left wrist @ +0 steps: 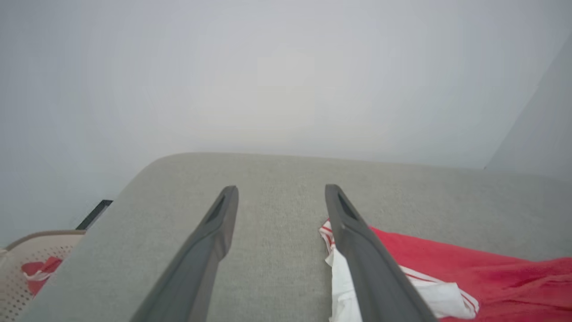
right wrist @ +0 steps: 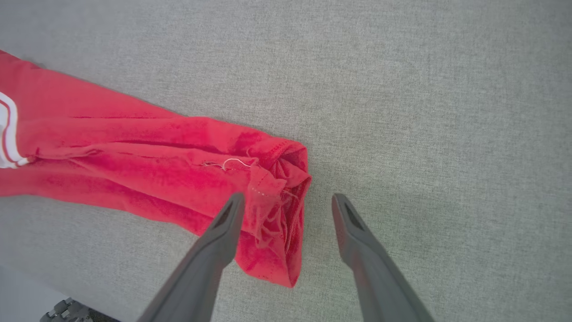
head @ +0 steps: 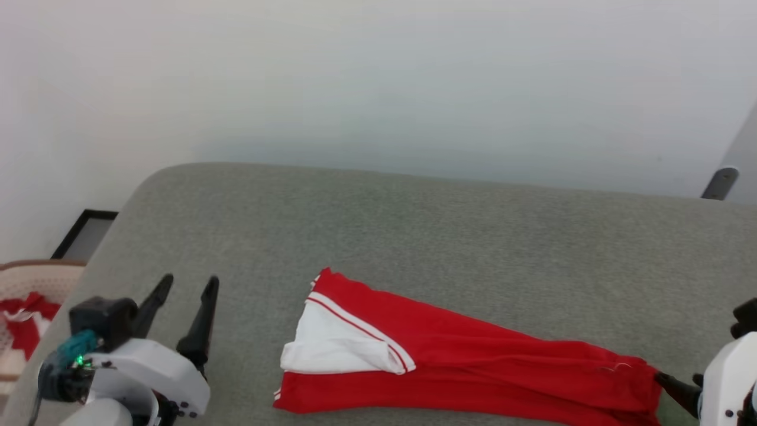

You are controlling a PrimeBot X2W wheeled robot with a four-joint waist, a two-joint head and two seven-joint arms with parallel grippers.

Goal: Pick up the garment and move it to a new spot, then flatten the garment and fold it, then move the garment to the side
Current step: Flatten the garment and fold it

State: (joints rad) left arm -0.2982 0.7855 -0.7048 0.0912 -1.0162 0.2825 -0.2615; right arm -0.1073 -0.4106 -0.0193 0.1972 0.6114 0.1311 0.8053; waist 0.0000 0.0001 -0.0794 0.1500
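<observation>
The garment needs to be grabbed next by its bunched red end (head: 635, 387) with my right gripper. Then the long red strip (head: 475, 348) can be folded shorter.
The garment (head: 473, 355) lies as a long folded strip on the grey padded surface (head: 414, 236), red with a white sleeve and striped trim at its left end. My left gripper (head: 189, 281) hovers open to the left of that end, holding nothing. In the left wrist view its fingers (left wrist: 357, 250) stand wide apart, and the garment (left wrist: 491, 277) lies past the right one. My right gripper (right wrist: 288, 197) is open over the garment's (right wrist: 134, 165) bunched right end, with the hem partly between its fingers. One dark finger (head: 674, 386) shows beside that end.
A beige perforated basket (head: 35, 278) with red and white cloth sits off the surface's left edge. A dark frame (head: 83, 234) leans by the wall there. A pale wall rises behind, and a grey dark-tipped bar (head: 721, 183) stands at the far right.
</observation>
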